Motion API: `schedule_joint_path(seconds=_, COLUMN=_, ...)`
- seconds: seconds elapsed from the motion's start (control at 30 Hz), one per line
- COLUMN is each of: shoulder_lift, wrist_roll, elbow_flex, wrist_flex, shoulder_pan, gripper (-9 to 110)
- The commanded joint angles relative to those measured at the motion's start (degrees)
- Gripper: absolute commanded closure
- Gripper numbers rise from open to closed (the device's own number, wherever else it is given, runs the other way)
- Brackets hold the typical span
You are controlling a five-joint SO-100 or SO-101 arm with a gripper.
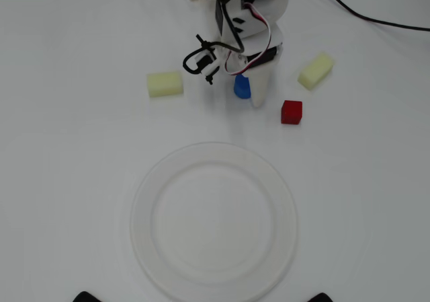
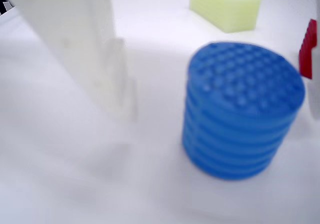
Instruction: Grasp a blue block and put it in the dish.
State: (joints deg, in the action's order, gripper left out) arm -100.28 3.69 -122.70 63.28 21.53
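Note:
My gripper will next grab the upright blue block by its round side point(image 1: 242, 88). Then it can put the block in the dish.
The blue block point(image 1: 241, 87) stands upright on the white table just below the arm, partly covered by it in the overhead view. In the wrist view it is a ribbed blue cylinder point(image 2: 242, 109) resting on the table. My gripper point(image 1: 244, 91) is open and straddles it. One white finger point(image 2: 80, 49) stands to the block's left with a clear gap, and the other shows only as a sliver at the right edge. The dish point(image 1: 213, 159), a large round white plate, lies empty toward the bottom of the overhead view, well below the block.
A red cube point(image 1: 291, 111) sits just right of the gripper and shows at the wrist view's right edge point(image 2: 307, 49). Pale yellow blocks lie at left point(image 1: 164, 84) and upper right point(image 1: 316, 70); one point(image 2: 225, 4) is behind the blue block. A black cable point(image 1: 363, 14) runs off at top right.

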Motion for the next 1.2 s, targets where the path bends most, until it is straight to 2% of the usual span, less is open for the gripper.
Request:
schedule_joint_path(seconds=0.0, shoulder_lift=0.18, wrist_roll=0.70, elbow_flex=2.99, wrist_flex=-0.53, shoulder_pan=-0.18, gripper=76)
schedule_joint_path(seconds=0.1, shoulder_lift=0.18, wrist_roll=1.14, elbow_flex=3.69, wrist_flex=-0.79, shoulder_pan=-0.18, gripper=81)
schedule_joint_path(seconds=0.23, shoulder_lift=0.35, wrist_roll=0.97, elbow_flex=4.75, wrist_flex=-0.79, shoulder_pan=-0.18, gripper=95)
schedule_joint_path(seconds=0.37, shoulder_lift=-0.18, wrist_roll=1.14, elbow_flex=5.10, wrist_flex=-0.70, shoulder_pan=-0.26, gripper=101)
schedule_joint_path(seconds=0.53, shoulder_lift=-5.71, wrist_roll=2.11, elbow_flex=4.92, wrist_flex=-0.44, shoulder_pan=-2.02, gripper=101)
schedule_joint_path(seconds=0.73, shoulder_lift=-18.37, wrist_roll=7.21, elbow_flex=4.57, wrist_flex=-2.02, shoulder_pan=-8.96, gripper=101)
schedule_joint_path(seconds=0.83, shoulder_lift=-22.59, wrist_roll=9.23, elbow_flex=4.22, wrist_flex=-5.62, shoulder_pan=-12.04, gripper=101)
schedule_joint_path(seconds=0.93, shoulder_lift=-25.22, wrist_roll=12.48, elbow_flex=0.88, wrist_flex=-15.29, shoulder_pan=-13.27, gripper=101)
schedule_joint_path(seconds=1.03, shoulder_lift=-22.94, wrist_roll=14.94, elbow_flex=0.35, wrist_flex=-23.64, shoulder_pan=-13.27, gripper=101)
schedule_joint_path(seconds=1.17, shoulder_lift=-11.60, wrist_roll=14.68, elbow_flex=8.88, wrist_flex=-24.96, shoulder_pan=-12.83, gripper=101)
